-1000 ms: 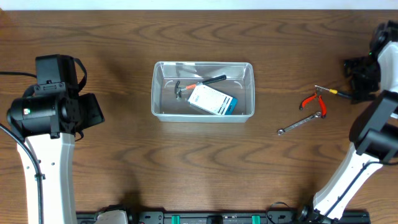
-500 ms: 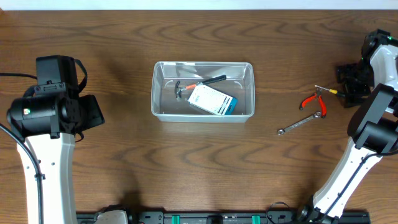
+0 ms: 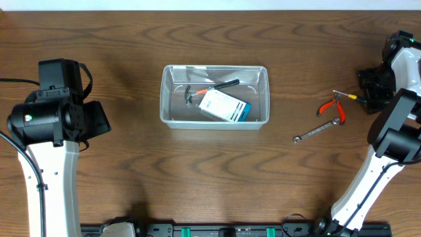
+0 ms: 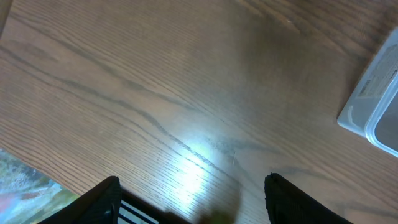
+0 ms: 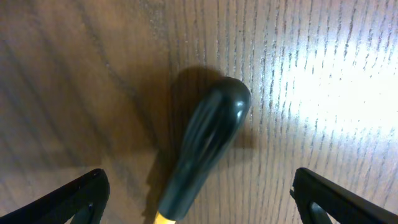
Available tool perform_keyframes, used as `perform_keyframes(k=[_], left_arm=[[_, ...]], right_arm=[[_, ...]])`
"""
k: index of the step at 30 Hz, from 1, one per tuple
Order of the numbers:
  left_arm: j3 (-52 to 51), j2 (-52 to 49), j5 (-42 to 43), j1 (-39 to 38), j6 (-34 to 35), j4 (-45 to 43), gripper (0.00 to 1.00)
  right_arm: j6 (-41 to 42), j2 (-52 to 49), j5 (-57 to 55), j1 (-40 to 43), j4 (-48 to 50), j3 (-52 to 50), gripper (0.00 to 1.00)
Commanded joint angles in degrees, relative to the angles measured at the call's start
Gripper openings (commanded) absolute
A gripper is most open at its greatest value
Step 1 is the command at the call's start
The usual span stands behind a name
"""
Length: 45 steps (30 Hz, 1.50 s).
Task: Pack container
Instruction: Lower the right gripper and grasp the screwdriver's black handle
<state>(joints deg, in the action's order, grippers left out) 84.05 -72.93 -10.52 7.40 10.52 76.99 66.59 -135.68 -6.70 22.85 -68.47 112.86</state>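
Observation:
The screwdriver's handle is between my right gripper's fingers but below them in the right wrist view. My right gripper needs to go lower before it closes on the handle.
The clear plastic container (image 3: 168, 116) sits at the table's centre, holding a black-handled hammer (image 3: 212, 87) and a white-and-blue box (image 3: 224, 106). Its corner shows in the left wrist view (image 4: 380, 102). My right gripper (image 3: 370, 88) is open at the far right, its fingers (image 5: 199, 190) on either side of the dark handle of a screwdriver (image 5: 208, 140) lying on the table, not touching it. The screwdriver's shaft (image 3: 344, 96) points left. My left gripper (image 3: 99, 118) is open and empty (image 4: 189, 190) over bare wood left of the container.
Red-handled pliers (image 3: 330, 106) and a silver wrench (image 3: 318, 130) lie on the wood just left of the screwdriver. The table's far edge runs along the top of the overhead view.
My right gripper has shifted a little left and toward the screwdriver's handle. The left arm and the container's contents have not moved.

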Motion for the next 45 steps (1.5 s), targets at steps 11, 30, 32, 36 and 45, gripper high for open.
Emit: perform_keyframes(k=[11,30,32,36,45], left_arm=[[0.31,0.07,-0.44,0.24,0.76,0.55,0.66],[0.31,0.07,-0.44,0.24,0.76,0.57,0.66],[0.31,0.07,-0.44,0.24,0.76,0.59,0.66],[0.31,0.07,-0.44,0.24,0.74,0.59,0.66],[0.31,0.07,-0.44,0.24,0.74,0.59,0.66]], right_arm=[[0.22,-4.72,0.74,0.0,-1.57,-0.17,0.98],[-0.02,-4.72,2.67,0.0,-2.49,-0.17,0.59],[-0.02,-4.72,2.69,-0.02,-2.51,-0.17,0.53],[-0.02,-4.72,2.99,-0.02,-2.54,-0.17,0.43],[-0.02,-4.72,3.78,-0.02,-2.49,-0.17,0.27]])
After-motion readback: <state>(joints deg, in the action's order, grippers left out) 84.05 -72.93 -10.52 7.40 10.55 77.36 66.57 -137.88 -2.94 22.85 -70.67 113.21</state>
